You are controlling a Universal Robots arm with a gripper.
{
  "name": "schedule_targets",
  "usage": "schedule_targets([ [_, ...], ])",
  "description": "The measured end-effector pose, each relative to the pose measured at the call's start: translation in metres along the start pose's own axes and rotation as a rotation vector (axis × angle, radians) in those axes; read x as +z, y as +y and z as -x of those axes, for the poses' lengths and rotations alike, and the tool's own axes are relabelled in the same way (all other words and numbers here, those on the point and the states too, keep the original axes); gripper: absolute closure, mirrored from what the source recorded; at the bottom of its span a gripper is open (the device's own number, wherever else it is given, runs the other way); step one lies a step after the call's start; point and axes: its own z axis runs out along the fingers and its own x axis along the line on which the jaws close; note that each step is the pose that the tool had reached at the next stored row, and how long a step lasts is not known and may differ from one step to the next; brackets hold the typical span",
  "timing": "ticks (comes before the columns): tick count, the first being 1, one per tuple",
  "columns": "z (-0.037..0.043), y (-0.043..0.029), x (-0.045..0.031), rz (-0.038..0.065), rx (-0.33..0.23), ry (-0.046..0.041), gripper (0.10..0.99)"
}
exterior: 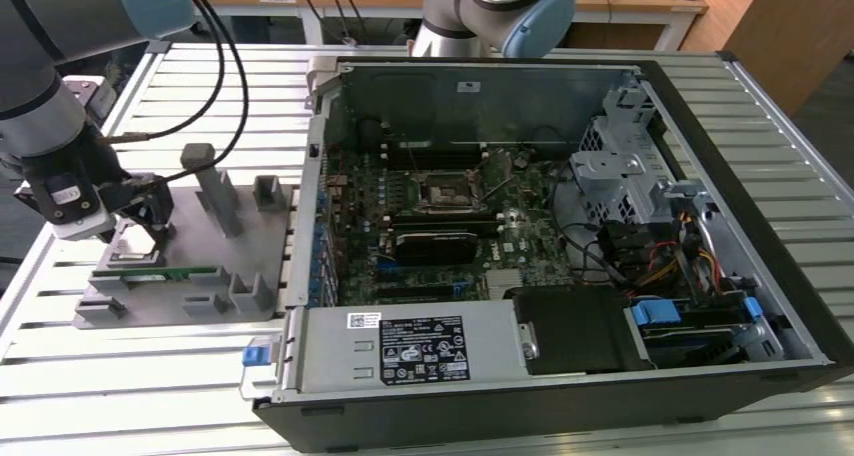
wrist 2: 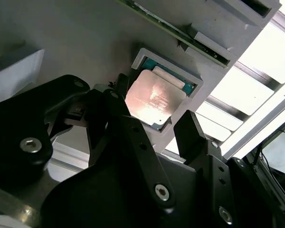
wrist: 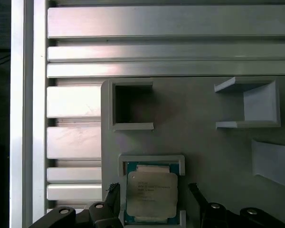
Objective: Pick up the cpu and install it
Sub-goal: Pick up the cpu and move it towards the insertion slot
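Note:
Next, my gripper grabs the cpu's open side edges, between the pocket's sides. The pocket's grey sides hug the cpu's ends and corners.
The cpu (wrist: 151, 192) is a flat square chip with a shiny silver top, lying in a shallow grey pocket on the grey fixture plate (exterior: 187, 294). In the exterior view the cpu (exterior: 134, 244) sits at the plate's left end, outside the computer case. My gripper (wrist: 154, 195) hangs just above it and is open, with one black finger on each side of the chip and a gap to both. In the second wrist view the cpu (wrist 2: 154, 99) gleams between the two fingertips (wrist 2: 192, 130). The motherboard's socket (exterior: 445, 189) lies open inside the case.
The open computer case (exterior: 561, 226) fills the exterior view's right. On the fixture plate stand grey upright holders (exterior: 220, 196) and a long green memory stick (exterior: 167, 273). A black heatsink (exterior: 434, 246) sits on the motherboard. Slatted aluminium table (exterior: 200, 76) lies all round.

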Motion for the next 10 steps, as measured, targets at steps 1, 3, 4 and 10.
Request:
schedule_targets([
  [1, 0.0, 0.0, 0.0011, 0.0, 0.0, 0.0, 0.427],
  [3, 0.0, 0.0, 0.0035, 0.0, 0.0, -0.0001, 0.427],
  [4, 0.0, 0.0, 0.0047, 0.0, 0.0, 0.0, 0.427],
  [10, -0.0001, -0.0002, 0.0074, 0.0, -0.002, 0.0004, 0.553],
])
